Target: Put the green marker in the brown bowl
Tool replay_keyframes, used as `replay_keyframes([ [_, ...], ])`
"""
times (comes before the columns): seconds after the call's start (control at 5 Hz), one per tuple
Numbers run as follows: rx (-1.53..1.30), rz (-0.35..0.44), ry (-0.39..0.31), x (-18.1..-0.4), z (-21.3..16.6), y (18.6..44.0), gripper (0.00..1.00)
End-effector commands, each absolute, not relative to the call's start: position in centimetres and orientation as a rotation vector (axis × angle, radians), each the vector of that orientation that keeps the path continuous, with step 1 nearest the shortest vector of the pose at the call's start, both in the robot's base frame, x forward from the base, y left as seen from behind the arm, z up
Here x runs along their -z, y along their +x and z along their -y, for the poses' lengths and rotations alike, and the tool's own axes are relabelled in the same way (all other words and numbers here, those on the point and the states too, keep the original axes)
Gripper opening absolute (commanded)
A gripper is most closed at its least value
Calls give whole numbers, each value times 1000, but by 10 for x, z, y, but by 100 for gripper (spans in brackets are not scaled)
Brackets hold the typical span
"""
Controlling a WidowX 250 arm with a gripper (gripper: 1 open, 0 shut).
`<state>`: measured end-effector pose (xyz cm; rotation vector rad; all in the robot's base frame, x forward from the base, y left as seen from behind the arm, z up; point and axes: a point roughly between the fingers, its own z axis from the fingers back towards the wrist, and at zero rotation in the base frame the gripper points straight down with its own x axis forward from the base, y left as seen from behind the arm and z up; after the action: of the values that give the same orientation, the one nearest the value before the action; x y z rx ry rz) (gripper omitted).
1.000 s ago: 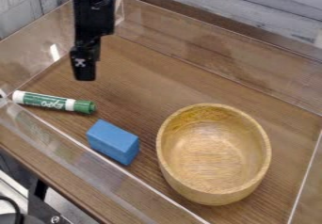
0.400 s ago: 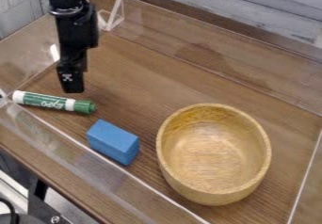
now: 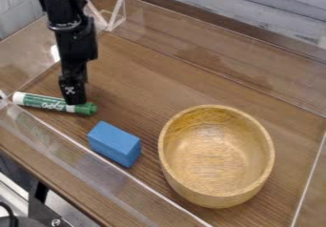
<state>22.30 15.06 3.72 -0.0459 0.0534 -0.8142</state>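
Observation:
I will next grab the green marker (image 3: 51, 103) by its dark green end with the cap (image 3: 84, 108) with my gripper, so that I can put it in the brown bowl.
The green marker (image 3: 51, 103) lies flat near the left front of the wooden table, white barrel with its dark green cap to the right. My gripper (image 3: 71, 90) points straight down just above the marker's capped half, open, with nothing between its fingers. I cannot tell whether the tips touch the marker. The brown bowl (image 3: 216, 110) stands empty at the front right, well away from the gripper.
A blue block (image 3: 114, 143) lies between the marker and the bowl, close to the front edge. Clear plastic walls (image 3: 26, 131) ring the table top. A small clear stand (image 3: 114, 14) sits at the back left.
The gripper has come down and towards the left front, from over the table's back left to just above the marker. Marker, block and bowl have not moved.

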Motion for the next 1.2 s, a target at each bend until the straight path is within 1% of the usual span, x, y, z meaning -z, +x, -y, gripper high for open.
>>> replay_keyframes([
  [0.0, 794, -20, -15, -42, -157, 227, 100],
  [0.4, 783, 1, -25, -32, -159, 228, 100],
  [0.6, 781, 6, -32, -31, -158, 228, 0],
  [1.0, 761, 4, -69, -36, -153, 223, 0],
])
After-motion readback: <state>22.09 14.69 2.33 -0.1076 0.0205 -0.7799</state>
